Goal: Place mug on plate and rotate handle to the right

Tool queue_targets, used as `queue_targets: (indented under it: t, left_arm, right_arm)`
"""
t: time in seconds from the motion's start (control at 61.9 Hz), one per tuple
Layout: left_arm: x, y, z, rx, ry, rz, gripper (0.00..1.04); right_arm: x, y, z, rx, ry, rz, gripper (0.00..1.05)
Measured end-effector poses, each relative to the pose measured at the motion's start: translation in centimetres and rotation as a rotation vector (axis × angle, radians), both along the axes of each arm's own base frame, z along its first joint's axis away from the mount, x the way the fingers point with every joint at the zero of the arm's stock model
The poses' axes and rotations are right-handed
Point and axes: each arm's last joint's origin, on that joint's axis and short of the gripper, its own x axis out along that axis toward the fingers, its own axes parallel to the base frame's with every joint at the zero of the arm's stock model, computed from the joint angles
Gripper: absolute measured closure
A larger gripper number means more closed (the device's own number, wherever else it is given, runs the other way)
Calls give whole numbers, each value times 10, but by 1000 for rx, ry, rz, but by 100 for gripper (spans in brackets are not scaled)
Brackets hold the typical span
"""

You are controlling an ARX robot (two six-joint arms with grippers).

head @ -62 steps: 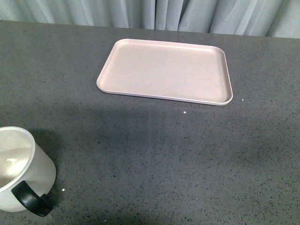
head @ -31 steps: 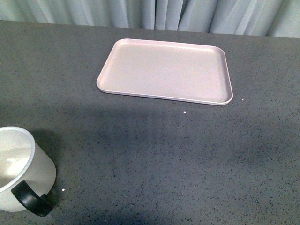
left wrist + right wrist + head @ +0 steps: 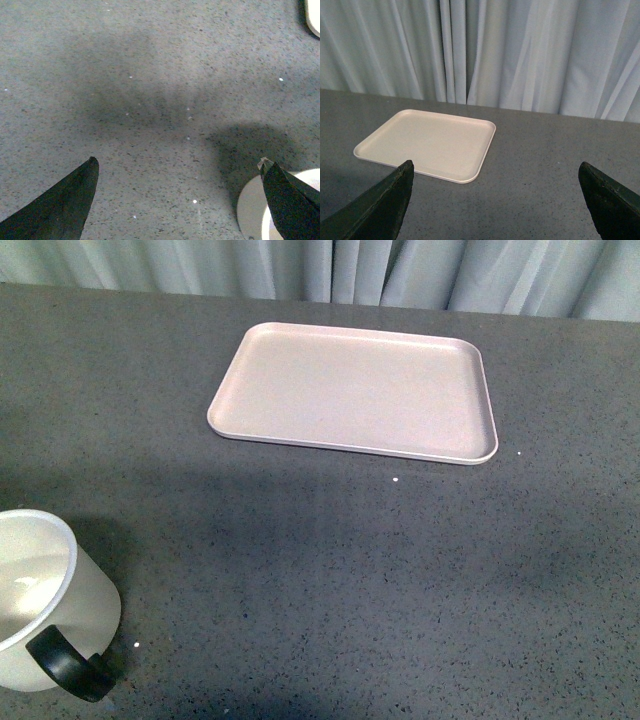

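My left gripper needs to pinch the mug by its thin rim, across from the black handle, because the mug's round body (image 3: 95, 605) is too wide for my fingers.
The white mug (image 3: 45, 615) stands upright at the near left corner of the grey table, partly cut off by the picture's edge. Its black handle (image 3: 68, 667) points toward me. The pale pinkish plate (image 3: 350, 390) lies empty at the far middle of the table. Neither arm shows in the front view. My left gripper (image 3: 177, 167) hangs open over bare tabletop, with the mug's rim (image 3: 252, 210) beside one dark fingertip (image 3: 287, 200). My right gripper (image 3: 496, 172) is open and holds nothing; the plate (image 3: 430, 142) lies beyond it.
Pale curtains (image 3: 330, 265) hang along the table's far edge and fill the background of the right wrist view. A small corner of the plate (image 3: 314, 17) shows at the edge of the left wrist view. Tiny white specks dot the tabletop.
The front view has shifted by a few pixels; the mug and plate have not visibly moved on the table.
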Motion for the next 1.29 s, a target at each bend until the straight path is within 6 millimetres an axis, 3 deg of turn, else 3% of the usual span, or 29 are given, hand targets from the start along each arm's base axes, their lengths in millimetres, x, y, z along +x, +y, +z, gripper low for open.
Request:
queue_targets:
  t: [0.307,1.05,1.293]
  left_arm:
    - [2,-4,-13,-52,64,-100,9]
    - [-11,7,-26,-86,161,-204,9]
    - [-6,6,-41,-89,222,-227,9]
  right_arm:
    - [0,0,0,0,0,0,9]
    - [0,0,0,0,0,0,9]
    - [0,0,0,0,0,0,9]
